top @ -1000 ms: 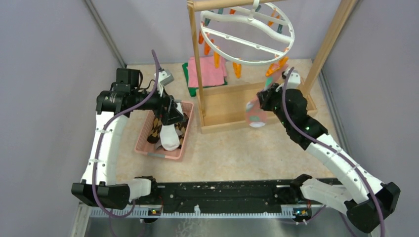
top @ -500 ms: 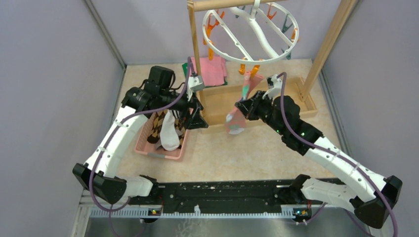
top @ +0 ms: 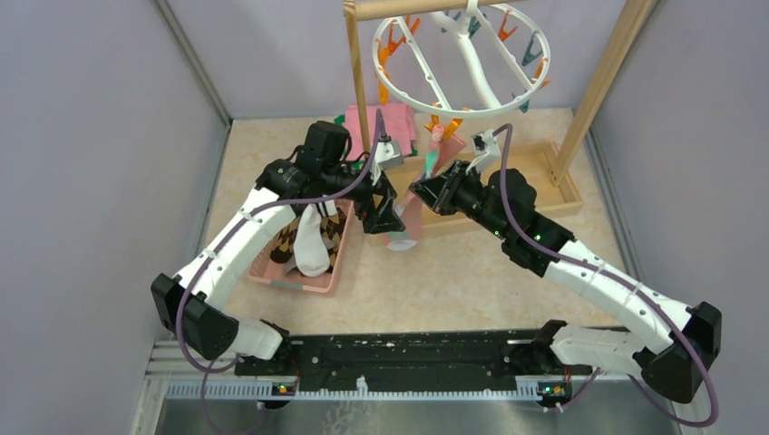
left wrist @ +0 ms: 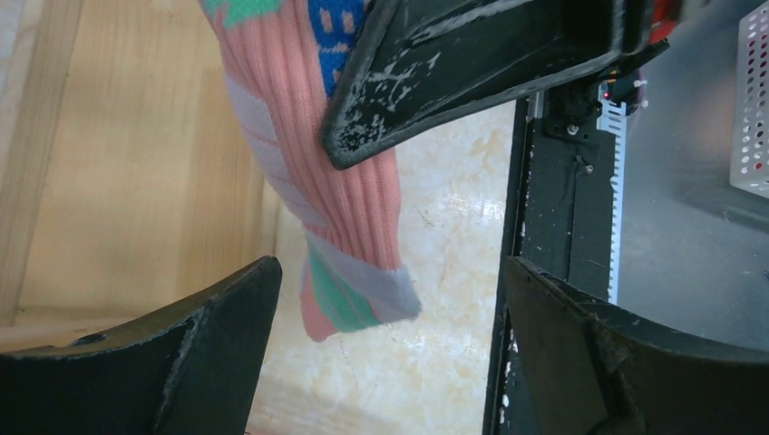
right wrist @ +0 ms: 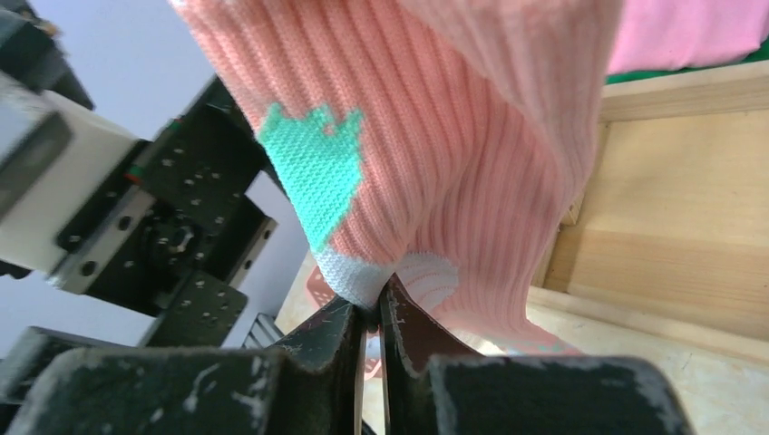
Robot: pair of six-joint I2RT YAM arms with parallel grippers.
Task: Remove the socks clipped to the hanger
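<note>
My left gripper grabs the sock's dangling part next, since the pink sock's top end is still held by the orange clips and needs to be pulled free.
A pink sock (top: 402, 228) with green, blue and grey patches hangs in front of the wooden rack. My right gripper (top: 423, 194) is shut on it, pinching a white patch (right wrist: 376, 304). The sock's upper end reaches up close to the orange clips (top: 446, 124) of the white ring hanger (top: 462, 107); I cannot tell whether it is clipped. My left gripper (top: 388, 220) is open, and the sock's (left wrist: 349, 227) lower end dangles between its wide-spread fingers (left wrist: 227, 308) without touching them. The right gripper's finger (left wrist: 472, 63) shows above it. More socks (top: 312, 250) lie in the basket.
A pink basket (top: 269, 265) sits left of the wooden frame rack (top: 508, 201). Folded pink and green cloths (top: 395, 129) lie behind the rack's left post (top: 360, 100). A black rail (top: 408, 355) runs along the near edge. Grey walls close in on both sides.
The right arm has carried the pink sock leftward. The left gripper has come right from over the basket, so that its open fingers straddle the sock's lower end. The hanger ring has turned.
</note>
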